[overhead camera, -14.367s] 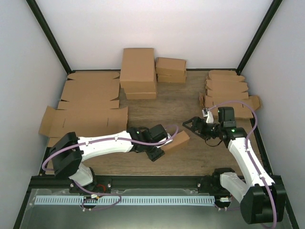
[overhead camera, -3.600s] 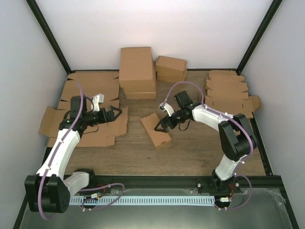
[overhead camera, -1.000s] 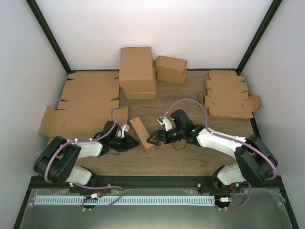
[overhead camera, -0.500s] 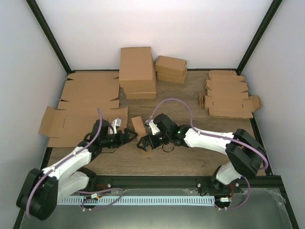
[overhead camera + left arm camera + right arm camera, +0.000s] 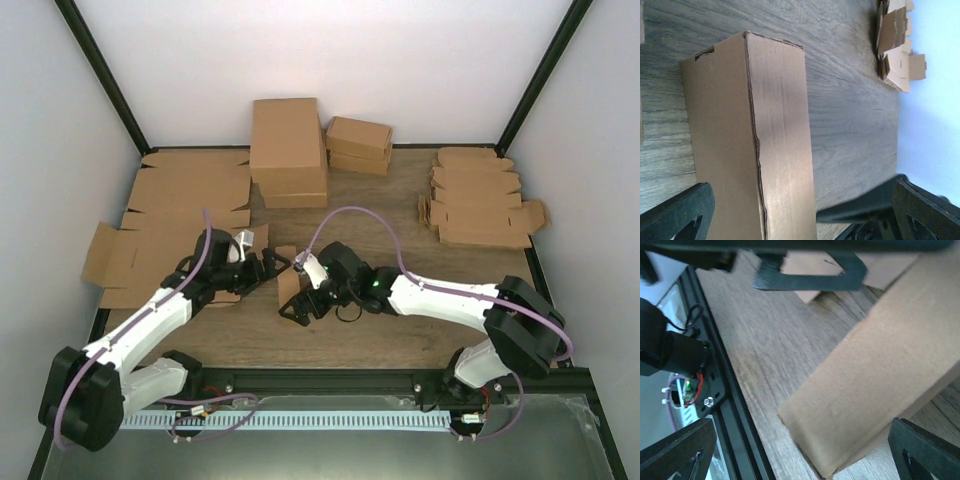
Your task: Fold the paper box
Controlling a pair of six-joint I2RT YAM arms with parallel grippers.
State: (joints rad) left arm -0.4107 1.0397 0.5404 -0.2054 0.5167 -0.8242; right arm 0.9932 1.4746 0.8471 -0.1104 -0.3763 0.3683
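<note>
Next, my left gripper grabs the paper box across its long sides and leaves the box's near end free for handing over.
The paper box (image 5: 288,276) is a small brown cardboard box, folded shut, lying on the wooden table between my two grippers. My left gripper (image 5: 272,263) is open at the box's left far side. In the left wrist view the box (image 5: 750,140) lies between its spread fingers (image 5: 677,212). My right gripper (image 5: 297,307) is open at the box's near end. In the right wrist view the box (image 5: 880,355) reaches in between the wide-apart fingers (image 5: 677,450). Neither gripper grips it. The left gripper's fingers (image 5: 805,270) show at the top of the right wrist view.
Large flat cardboard sheets (image 5: 180,215) lie at the left. Big folded boxes (image 5: 288,150) and smaller ones (image 5: 358,145) stand at the back. A stack of flat die-cut pieces (image 5: 480,200) lies at the right. A black rail (image 5: 330,380) runs along the near edge.
The right gripper has moved left and nearer, round to the box's near end. The left gripper has moved away from the near edge to the box's far-left side. The box shifted slightly left.
</note>
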